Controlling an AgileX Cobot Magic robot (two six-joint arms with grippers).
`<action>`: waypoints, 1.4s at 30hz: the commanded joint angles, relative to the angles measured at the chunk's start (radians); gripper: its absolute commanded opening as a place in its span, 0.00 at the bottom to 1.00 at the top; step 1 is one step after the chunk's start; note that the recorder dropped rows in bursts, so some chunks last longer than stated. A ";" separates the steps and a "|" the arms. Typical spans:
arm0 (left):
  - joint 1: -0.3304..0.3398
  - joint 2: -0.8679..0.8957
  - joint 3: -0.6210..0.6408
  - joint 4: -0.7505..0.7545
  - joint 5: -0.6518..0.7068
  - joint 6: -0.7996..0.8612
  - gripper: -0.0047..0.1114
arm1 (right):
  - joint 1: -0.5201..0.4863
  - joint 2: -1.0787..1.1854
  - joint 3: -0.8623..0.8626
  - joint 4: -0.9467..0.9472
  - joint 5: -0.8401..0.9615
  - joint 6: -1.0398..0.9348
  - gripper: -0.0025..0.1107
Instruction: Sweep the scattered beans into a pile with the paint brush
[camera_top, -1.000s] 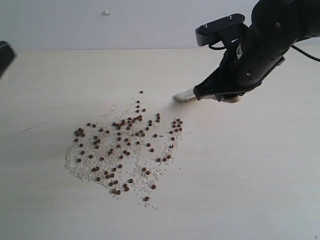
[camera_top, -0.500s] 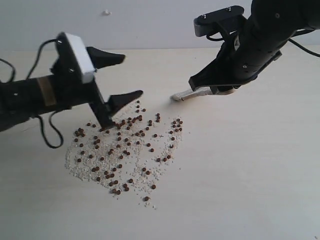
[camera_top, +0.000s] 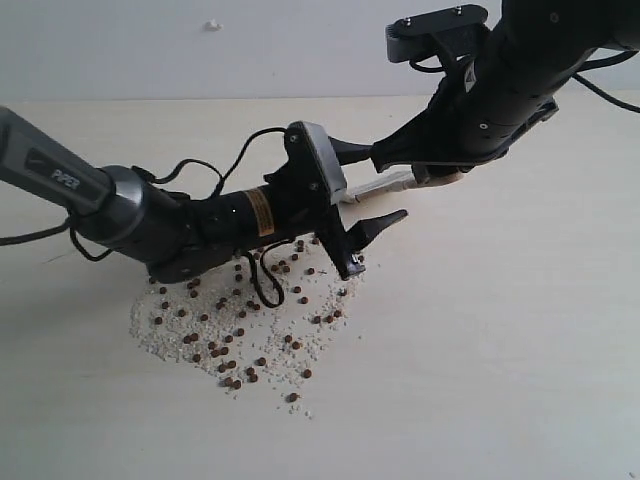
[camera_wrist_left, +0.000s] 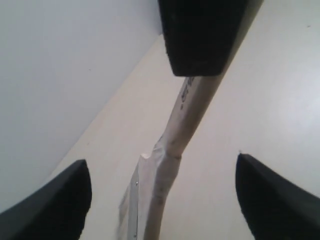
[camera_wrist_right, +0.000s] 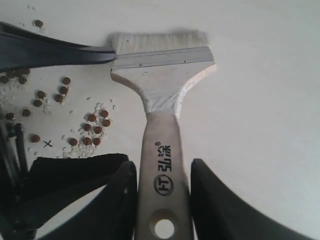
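Note:
I should next use my left gripper to take hold of the paint brush that my right gripper is holding up, so I need to grab the brush by its neck above the ferrule (camera_top: 368, 187) (camera_wrist_left: 173, 142).
The paint brush (camera_top: 378, 186) hangs tilted above the table, bristles toward the beans. My right gripper (camera_top: 432, 172) is shut on its wooden handle (camera_wrist_right: 162, 165). The left arm reaches across the beans, and its left gripper (camera_top: 388, 184) is open, one finger on each side of the brush head without touching it. In the left wrist view the brush (camera_wrist_left: 170, 150) runs between the spread fingertips (camera_wrist_left: 262, 197). Reddish-brown beans (camera_top: 238, 340) lie scattered in a loose patch among off-white grains, partly hidden under the left arm. No compact pile shows.
The pale table (camera_top: 500, 350) stretches bare to the right and front of the patch. A left finger (camera_wrist_right: 55, 52) lies beside the ferrule in the right wrist view, with several beans (camera_wrist_right: 92, 127) below it. A grey wall (camera_top: 150, 40) stands behind.
The left arm has swung in from the left across the beans, and its open gripper now straddles the brush head. The right gripper with the brush has risen slightly.

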 joint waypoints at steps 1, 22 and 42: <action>-0.012 0.057 -0.070 -0.038 -0.009 -0.001 0.68 | -0.007 -0.010 -0.010 0.011 -0.002 -0.002 0.02; -0.022 0.113 -0.216 -0.043 0.150 -0.061 0.04 | -0.007 -0.015 -0.013 0.025 -0.007 -0.010 0.26; -0.016 -0.167 -0.216 0.489 0.502 -0.597 0.04 | -0.007 -0.491 0.193 -0.170 -0.284 -0.107 0.69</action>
